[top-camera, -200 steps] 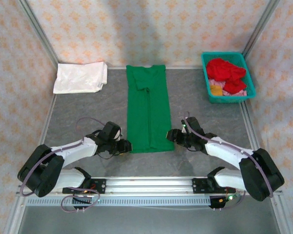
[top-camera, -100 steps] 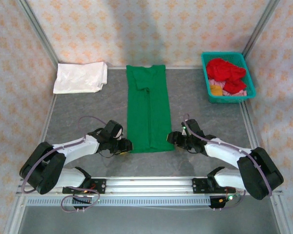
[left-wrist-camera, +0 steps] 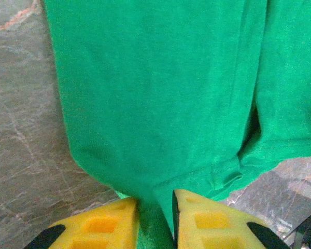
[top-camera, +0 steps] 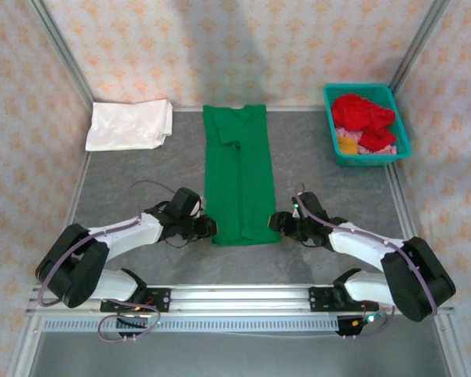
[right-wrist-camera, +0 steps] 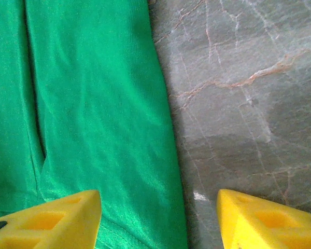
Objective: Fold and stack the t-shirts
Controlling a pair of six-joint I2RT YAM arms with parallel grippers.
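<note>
My right gripper grabs the green t-shirt (top-camera: 239, 173) by its near corner (top-camera: 275, 236) opposite my left gripper next, to fold the hem toward the collar.
A bright green t-shirt (top-camera: 239, 173) lies folded into a long strip down the middle of the table, collar at the far end. My left gripper (top-camera: 208, 228) is at its near left corner. In the left wrist view the yellow fingers (left-wrist-camera: 111, 223) pinch a fold of the green cloth (left-wrist-camera: 160, 93) in the narrow gap of the gripper (left-wrist-camera: 155, 212). My right gripper (top-camera: 276, 222) stands open at the near right corner. In the right wrist view that gripper (right-wrist-camera: 158, 212) straddles the shirt's right edge (right-wrist-camera: 93, 104), one finger over cloth, the other over bare table. A folded white t-shirt (top-camera: 129, 124) lies at the far left.
A teal basket (top-camera: 357, 88) at the far right holds crumpled red t-shirts (top-camera: 363, 111) with yellow and pink cloth underneath. The grey marbled table (top-camera: 322, 173) is bounded by patterned walls at the back and sides.
My left gripper has slid right onto the green shirt's near left corner and its fingers have closed on the cloth. The right gripper has hardly moved.
</note>
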